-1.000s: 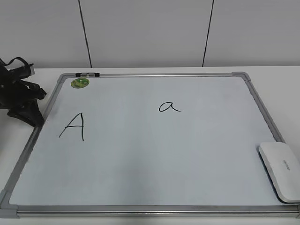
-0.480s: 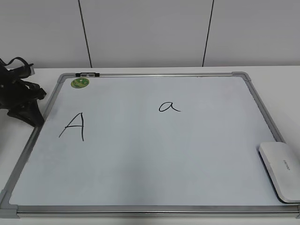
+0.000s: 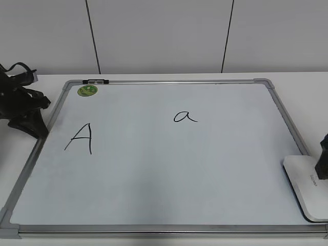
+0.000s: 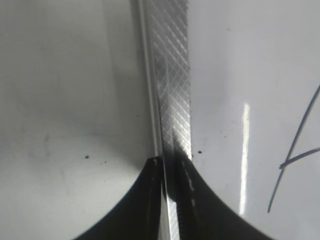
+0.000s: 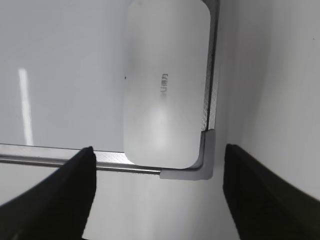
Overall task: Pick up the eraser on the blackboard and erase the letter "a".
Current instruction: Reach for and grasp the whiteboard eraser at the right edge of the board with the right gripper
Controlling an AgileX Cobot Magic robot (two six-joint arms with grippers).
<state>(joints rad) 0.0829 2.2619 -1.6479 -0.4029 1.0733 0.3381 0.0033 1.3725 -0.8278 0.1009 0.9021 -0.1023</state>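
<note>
The letter "a" needs to be wiped out. My right gripper should next grab the white eraser by its long edges beside the printed logo.
The whiteboard lies flat on the table, with a green sticker at its far left. The small letter "a" is written near its middle and a capital "A" at its left. The white eraser lies on the board's near right corner, and it also shows in the right wrist view. My right gripper is open above the eraser's near end and holds nothing; only its edge shows in the exterior view. My left gripper is shut and empty over the board's left frame.
The left arm rests at the board's left edge. The board's grey corner piece lies just beside the eraser. White table surrounds the board, and a panelled wall stands behind it.
My right gripper has come into the exterior view at the right edge, over the eraser. The left arm, the eraser and the letters have not moved.
</note>
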